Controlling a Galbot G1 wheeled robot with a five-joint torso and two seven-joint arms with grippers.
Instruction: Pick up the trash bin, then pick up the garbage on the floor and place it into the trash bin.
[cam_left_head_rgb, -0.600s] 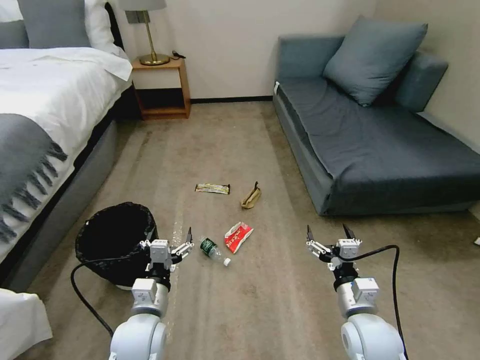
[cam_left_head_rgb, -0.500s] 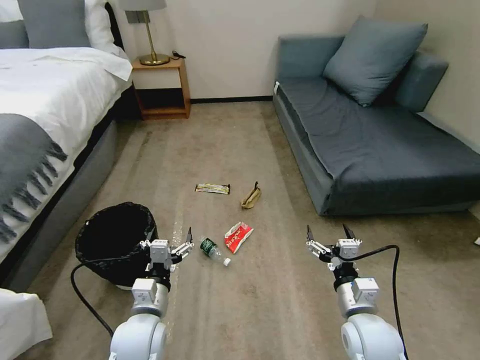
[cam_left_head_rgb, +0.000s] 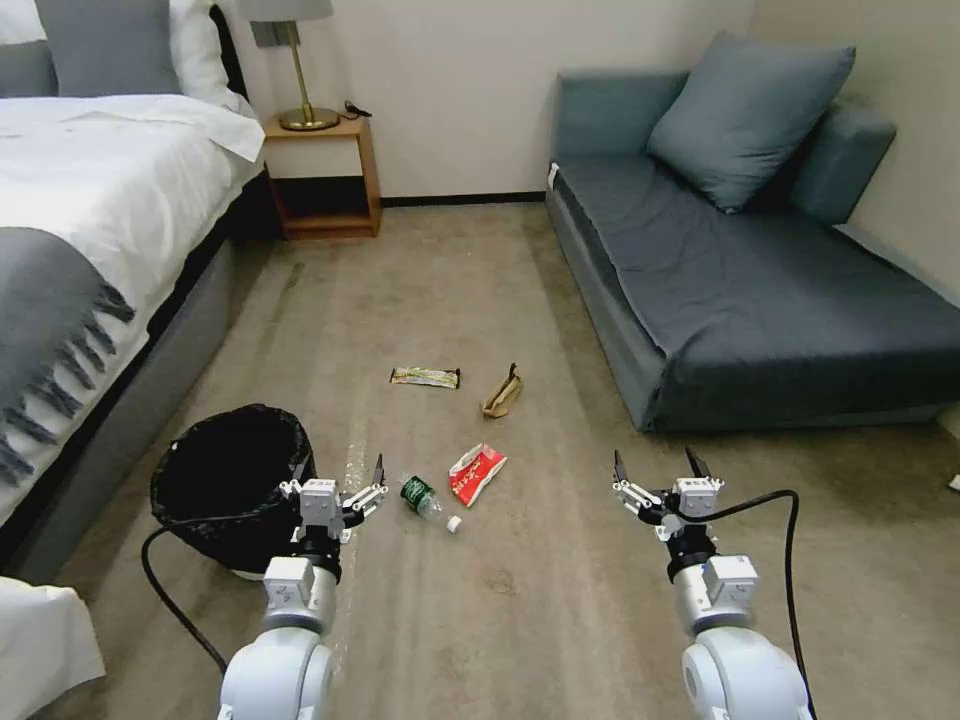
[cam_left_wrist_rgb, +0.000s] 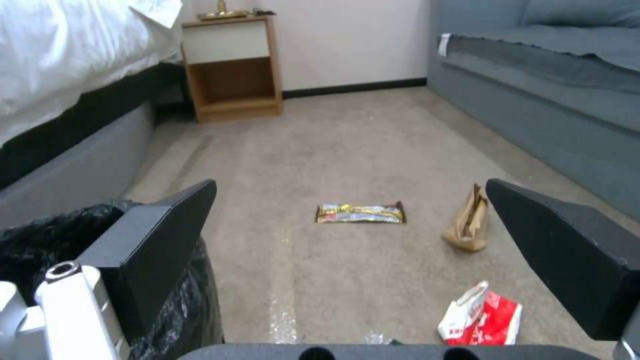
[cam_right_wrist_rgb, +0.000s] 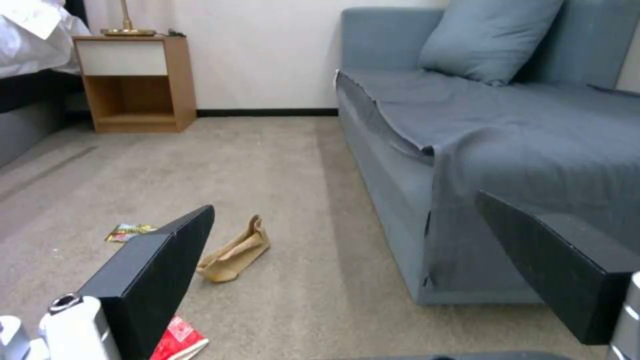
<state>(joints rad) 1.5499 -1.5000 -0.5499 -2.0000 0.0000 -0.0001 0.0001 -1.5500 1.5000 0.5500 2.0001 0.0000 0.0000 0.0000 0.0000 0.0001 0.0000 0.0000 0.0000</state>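
Note:
The trash bin's round body is far wider than my fingers. So my left gripper pinches the bin by its thin bagged rim next.
The trash bin, white with a black bag liner, stands on the carpet at my left beside the bed. My left gripper hovers open at its right rim, holding nothing. Garbage lies ahead: a clear bottle with a green label, a red-white wrapper, a gold-black bar wrapper and a tan paper pouch. My right gripper is open and empty, right of the litter. The left wrist view shows the bar wrapper, pouch and red-white wrapper.
A bed runs along the left, a grey sofa along the right, and a wooden nightstand with a lamp stands at the far wall. Open carpet lies between them. A black cable loops from my right wrist.

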